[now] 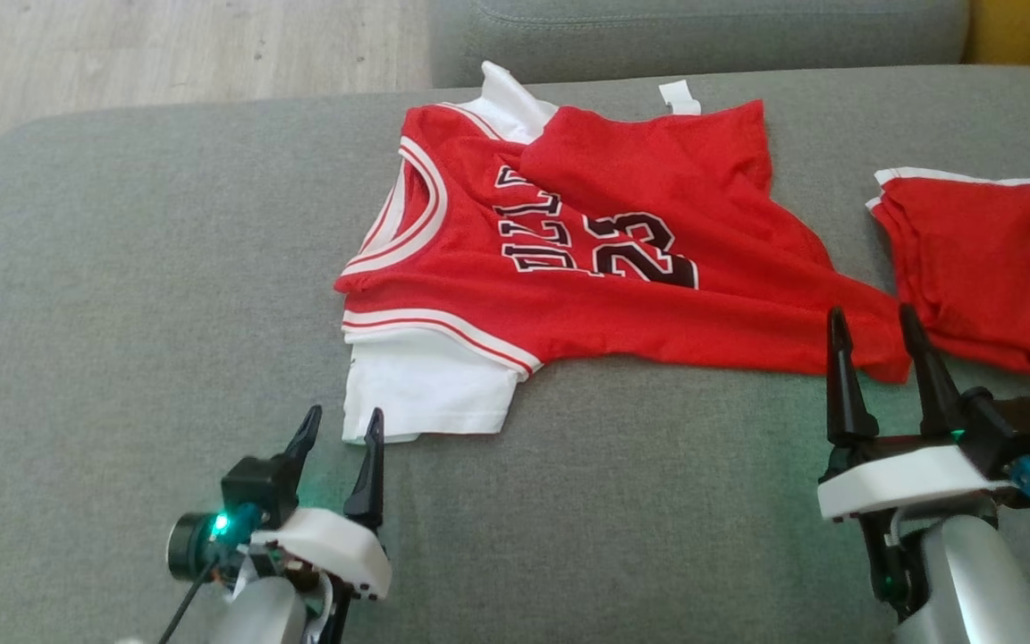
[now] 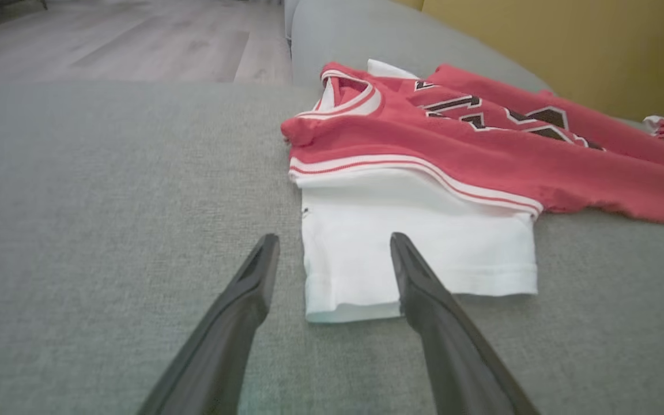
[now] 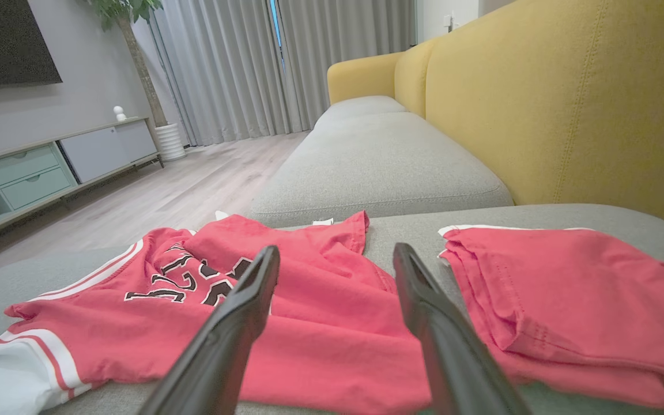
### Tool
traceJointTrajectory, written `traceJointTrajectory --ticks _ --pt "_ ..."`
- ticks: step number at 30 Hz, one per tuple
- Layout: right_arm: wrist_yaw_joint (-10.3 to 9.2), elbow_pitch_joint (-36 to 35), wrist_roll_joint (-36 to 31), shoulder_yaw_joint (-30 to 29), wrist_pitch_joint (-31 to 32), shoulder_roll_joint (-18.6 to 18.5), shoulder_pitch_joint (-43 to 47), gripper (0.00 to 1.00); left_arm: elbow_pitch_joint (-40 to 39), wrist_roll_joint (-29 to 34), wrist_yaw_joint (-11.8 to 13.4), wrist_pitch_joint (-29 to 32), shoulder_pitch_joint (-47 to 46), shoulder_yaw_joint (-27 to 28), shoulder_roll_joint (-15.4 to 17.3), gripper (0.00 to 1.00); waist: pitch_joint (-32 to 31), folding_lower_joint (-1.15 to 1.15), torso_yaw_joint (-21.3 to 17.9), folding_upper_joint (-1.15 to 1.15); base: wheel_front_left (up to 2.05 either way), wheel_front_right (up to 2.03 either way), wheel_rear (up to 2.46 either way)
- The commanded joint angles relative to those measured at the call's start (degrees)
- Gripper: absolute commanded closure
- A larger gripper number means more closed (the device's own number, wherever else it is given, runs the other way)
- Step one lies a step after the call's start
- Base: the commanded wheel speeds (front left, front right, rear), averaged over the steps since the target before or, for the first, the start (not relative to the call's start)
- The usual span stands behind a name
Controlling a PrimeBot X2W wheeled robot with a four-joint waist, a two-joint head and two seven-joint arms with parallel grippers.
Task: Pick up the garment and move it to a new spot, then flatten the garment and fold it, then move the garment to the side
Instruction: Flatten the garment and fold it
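Observation:
The jersey's body [image 1: 672,311] is lying slack and rumpled on the cushion. My right gripper should grab the jersey by its outstretched hem corner [image 1: 883,356] next.
The garment [image 1: 586,268] is a red jersey with white sleeves and black lettering, lying rumpled on the grey sofa cushion [image 1: 122,268], its far half folded over. My left gripper [image 1: 342,422] stands open just short of the white sleeve [image 1: 426,385]; in the left wrist view that sleeve [image 2: 412,248] lies between and beyond the open left gripper [image 2: 335,242]. My right gripper [image 1: 874,320] is open at the jersey's near right hem corner. The right wrist view shows the right gripper [image 3: 336,253] open over the red cloth [image 3: 320,334], nothing held.
A folded red garment [image 1: 989,259] lies to the right, close to the jersey's hem, also seen as a folded red piece [image 3: 568,300]. A second grey cushion [image 1: 703,36] lies beyond, wooden floor [image 1: 166,54] at far left, the yellow sofa back [image 3: 568,104] on the right.

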Motion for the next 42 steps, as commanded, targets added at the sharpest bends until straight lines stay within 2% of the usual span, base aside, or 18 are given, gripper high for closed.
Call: traceJointTrajectory --ticks 1,7,12,14,15,24,34,42 --pt "0.21 -1.99 0.58 1.64 -0.62 -0.13 -2.08 0.00 -0.29 -0.14 0.55 0.12 -3.43 1.66 0.52 0.00 0.19 0.00 -0.32 0.00 0.00 0.00 0.00" --pt "0.21 -1.90 0.69 2.05 -0.62 -0.13 -2.31 0.00 4.05 -0.72 1.24 1.35 -5.24 1.54 0.52 0.00 0.73 0.00 -1.30 0.00 0.00 0.00 0.00" --pt "0.21 -1.96 0.68 1.96 -0.62 -0.13 -2.58 0.00 7.87 -1.29 0.45 4.21 -6.49 0.46 0.52 0.00 1.34 0.00 -2.17 0.00 0.00 0.00 0.00" --pt "0.21 -1.97 0.61 1.76 -0.62 -0.13 -2.57 0.00 8.45 -1.73 0.00 4.31 -6.87 0.17 0.51 0.89 1.54 0.00 -2.31 0.00 0.00 0.00 0.00" --pt "0.21 -1.86 0.55 1.57 -0.62 -0.13 -2.53 0.00 8.46 -2.12 -0.16 3.88 -7.03 0.22 0.51 1.00 1.63 0.00 -2.32 0.00 0.00 0.00 0.00" --pt "0.21 3.72 -0.62 -0.11 -0.34 -0.13 -2.81 0.00 3.44 -5.42 0.23 -3.79 -8.28 3.46 0.50 1.00 1.07 0.00 -1.23 0.00 0.00 0.00 0.00" --pt "0.21 14.29 0.07 -4.63 4.07 -0.13 -5.34 0.00 -10.96 -4.32 0.99 -4.54 -4.32 7.28 0.49 1.00 0.41 0.00 0.33 0.00 0.00 0.00 0.00" --pt "0.21 22.32 2.67 -3.62 5.91 -0.13 -8.72 0.00 -12.72 -4.13 0.80 -4.55 -2.75 5.63 0.48 1.00 0.48 0.00 1.20 0.00 0.00 0.00 0.00"
